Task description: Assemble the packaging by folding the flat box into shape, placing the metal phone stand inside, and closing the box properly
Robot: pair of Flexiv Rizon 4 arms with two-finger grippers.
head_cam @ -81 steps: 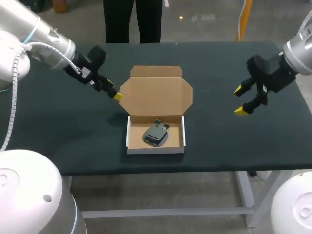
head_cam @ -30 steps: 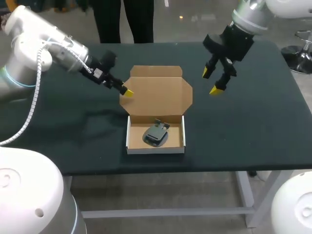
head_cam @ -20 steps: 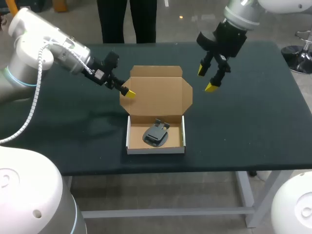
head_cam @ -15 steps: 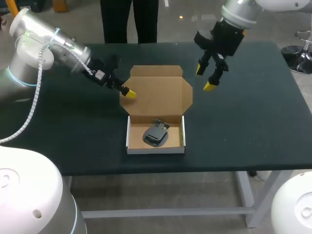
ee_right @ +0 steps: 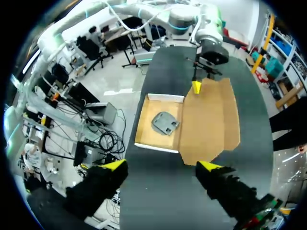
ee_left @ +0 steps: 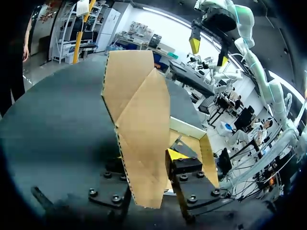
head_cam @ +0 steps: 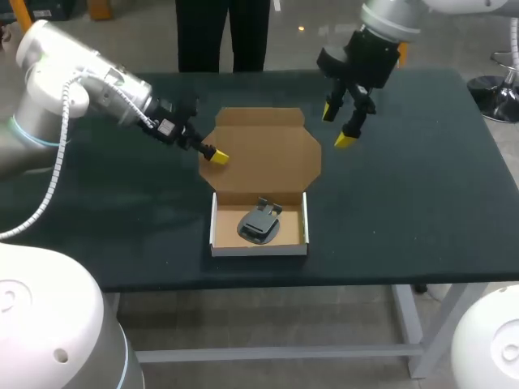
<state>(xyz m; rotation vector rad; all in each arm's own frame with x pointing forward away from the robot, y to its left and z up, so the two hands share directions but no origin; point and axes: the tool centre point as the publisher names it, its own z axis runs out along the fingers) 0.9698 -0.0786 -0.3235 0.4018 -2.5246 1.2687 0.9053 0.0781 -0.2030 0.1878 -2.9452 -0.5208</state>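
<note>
My left gripper grabs the lid by its side flap (head_cam: 208, 157) (ee_left: 144, 158) next, to fold the lid over the phone stand and close the box.
The white box tray (head_cam: 217, 231) stands near the table's front with the grey metal phone stand (head_cam: 259, 223) inside it. Its brown lid (head_cam: 263, 150) lies open behind it. My left gripper (head_cam: 217, 156) is at the lid's left flap. In the left wrist view that flap (ee_left: 139, 120) rises between the fingers of the left gripper (ee_left: 144, 160), which is open. One yellow tip (ee_left: 175, 155) shows and the other is hidden behind the cardboard. My right gripper (head_cam: 340, 126) hangs open above the lid's far right corner. The right wrist view looks down between its tips (ee_right: 162, 166) on the tray (ee_right: 144, 139), stand (ee_right: 165, 123) and lid (ee_right: 211, 120).
The dark green table (head_cam: 422, 194) carries only the box. My right gripper (ee_left: 207, 52) shows high above the lid in the left wrist view. The left gripper (ee_right: 196, 86) shows at the lid's edge in the right wrist view.
My right arm has swung in from the right side to above the lid's far right corner. The left gripper has crept onto the lid's left flap and its fingers have narrowed around it.
</note>
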